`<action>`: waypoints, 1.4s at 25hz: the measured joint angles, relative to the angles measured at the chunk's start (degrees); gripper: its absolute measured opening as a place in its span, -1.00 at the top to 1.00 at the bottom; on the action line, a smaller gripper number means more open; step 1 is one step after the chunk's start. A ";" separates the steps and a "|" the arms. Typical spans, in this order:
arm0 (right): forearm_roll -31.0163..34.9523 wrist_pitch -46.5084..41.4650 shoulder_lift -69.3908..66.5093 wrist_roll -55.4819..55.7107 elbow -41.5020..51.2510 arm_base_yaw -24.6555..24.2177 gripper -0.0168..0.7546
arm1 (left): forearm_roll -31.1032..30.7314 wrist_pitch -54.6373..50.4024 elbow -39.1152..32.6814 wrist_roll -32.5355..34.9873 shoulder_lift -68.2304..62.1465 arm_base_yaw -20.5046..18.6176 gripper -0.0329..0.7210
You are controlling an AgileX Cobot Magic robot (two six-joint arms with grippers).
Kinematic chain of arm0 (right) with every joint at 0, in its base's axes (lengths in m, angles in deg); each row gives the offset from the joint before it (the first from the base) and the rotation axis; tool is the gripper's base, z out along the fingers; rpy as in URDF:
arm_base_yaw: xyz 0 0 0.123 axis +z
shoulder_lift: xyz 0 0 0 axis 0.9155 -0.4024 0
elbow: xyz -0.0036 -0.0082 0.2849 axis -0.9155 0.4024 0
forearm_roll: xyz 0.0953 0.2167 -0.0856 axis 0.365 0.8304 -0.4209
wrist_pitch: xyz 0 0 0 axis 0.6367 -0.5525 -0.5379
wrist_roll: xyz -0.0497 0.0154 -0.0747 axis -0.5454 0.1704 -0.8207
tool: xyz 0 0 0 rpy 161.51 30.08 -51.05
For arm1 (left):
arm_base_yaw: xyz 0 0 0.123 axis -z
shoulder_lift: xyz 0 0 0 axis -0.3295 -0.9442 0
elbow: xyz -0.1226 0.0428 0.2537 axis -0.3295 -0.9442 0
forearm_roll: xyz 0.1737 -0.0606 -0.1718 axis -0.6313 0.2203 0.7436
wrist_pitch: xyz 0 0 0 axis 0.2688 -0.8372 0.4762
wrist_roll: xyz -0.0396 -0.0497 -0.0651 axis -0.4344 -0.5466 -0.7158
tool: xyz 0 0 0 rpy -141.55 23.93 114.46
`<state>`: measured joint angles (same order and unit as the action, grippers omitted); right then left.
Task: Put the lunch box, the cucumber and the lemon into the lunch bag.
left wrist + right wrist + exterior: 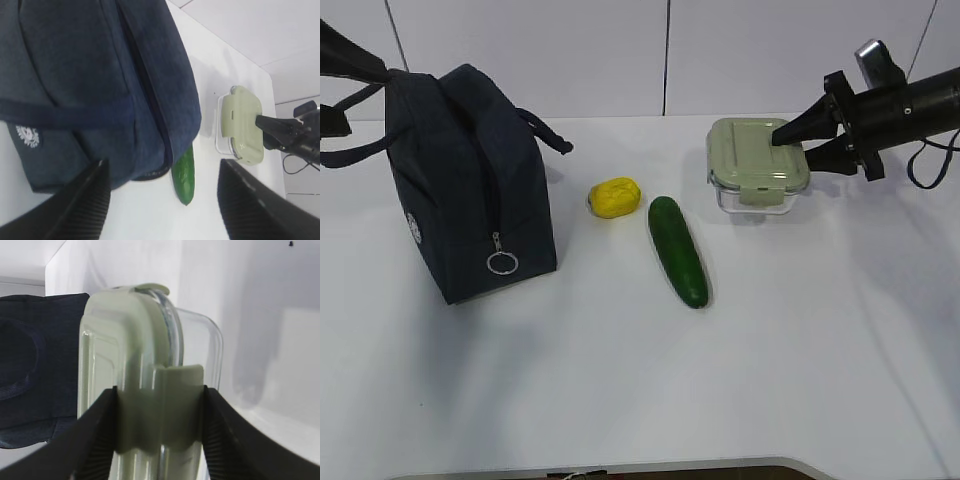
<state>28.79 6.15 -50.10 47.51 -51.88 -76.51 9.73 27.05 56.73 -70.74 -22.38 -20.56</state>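
My left gripper pinches the lunch bag's handle strap next, since the strap stands out as a narrow band to the side of the bag's wide body point(470, 215).
The navy lunch bag point(470, 170) stands upright at the left, its zipper ring point(501, 262) hanging low on the near end. The yellow lemon point(615, 196) and the dark green cucumber point(678, 250) lie on the table in the middle. The lunch box point(752, 160), clear glass with a pale green lid, sits at the right. My right gripper point(795, 143) is closed on its right edge; in the right wrist view point(160, 390) both fingers press the lid's clip point(177, 385). My left gripper point(164, 165) is open and empty behind the bag point(100, 90), at the exterior view's left edge point(342, 90).
The white table point(640, 390) runs to a white wall behind. The bag's two loop handles point(545, 130) stick out to either side. The left wrist view also shows the cucumber point(185, 172) and the lunch box point(242, 125) beyond the bag.
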 joint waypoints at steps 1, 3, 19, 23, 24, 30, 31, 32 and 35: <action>0.00 0.00 0.00 0.12 0.00 0.00 -0.01 | 0.13 0.12 0.70 0.13 -1.10 0.24 -0.39; 0.00 0.00 0.00 0.65 0.00 0.00 -0.01 | 0.39 0.12 1.94 0.12 -3.58 0.68 -0.39; 0.00 0.00 0.00 1.32 0.00 0.00 -0.01 | 3.00 0.97 2.65 1.06 -14.17 0.91 -0.39; 0.00 0.00 0.00 2.00 0.00 0.00 -0.01 | 5.91 0.97 2.65 3.03 -15.02 0.91 -0.24; 0.00 0.00 0.00 2.00 0.00 0.00 -0.01 | 6.65 0.97 2.65 3.26 -15.11 0.91 -0.15; 0.01 0.00 1.77 2.16 0.00 0.00 -0.01 | 7.83 0.97 2.65 5.62 -15.11 0.91 0.58; 0.01 0.00 2.28 2.16 0.00 0.00 -0.01 | 7.92 0.97 2.65 5.76 -15.11 0.91 0.68; 0.09 -0.10 2.79 2.25 0.00 0.00 -0.01 | 7.92 0.97 2.65 5.90 -15.11 0.91 0.76; 0.09 -0.10 4.12 2.36 0.00 0.00 -0.01 | 7.92 0.39 2.65 7.70 -15.11 0.91 0.89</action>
<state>28.88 6.05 -45.98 49.87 -51.88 -76.51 17.66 27.45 59.38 -63.04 -37.50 -19.65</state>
